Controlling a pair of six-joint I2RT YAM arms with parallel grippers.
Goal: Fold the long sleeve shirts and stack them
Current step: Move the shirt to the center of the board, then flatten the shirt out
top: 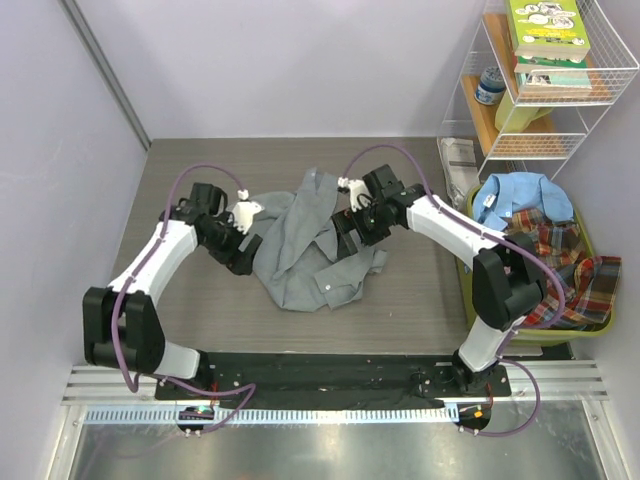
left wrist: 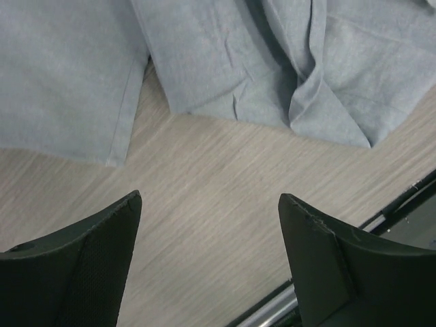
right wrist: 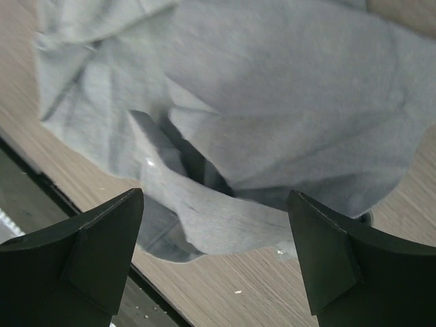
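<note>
Next, my right gripper grabs the grey shirt's fold on the basket side, so my left gripper gets to spread the shirt for folding.
A muted grey long sleeve shirt [top: 305,245] lies crumpled in the middle of the table. My left gripper [top: 243,262] hovers at its left edge. In the left wrist view the left gripper [left wrist: 210,225] is open over bare wood, with the grey shirt [left wrist: 272,61] just beyond its tips. My right gripper [top: 347,238] hangs over the shirt's right side. In the right wrist view the right gripper [right wrist: 214,225] is open, nothing held, above a fold of the grey shirt [right wrist: 272,116]. A light blue shirt [top: 520,200] and a red-green plaid shirt [top: 575,275] lie in the basket.
An olive green basket [top: 528,337] stands at the table's right edge. Behind it is a white wire shelf [top: 600,60] with books [top: 545,35]. A leaflet [top: 460,158] lies at the back right. A black mat [top: 320,368] runs along the near edge.
</note>
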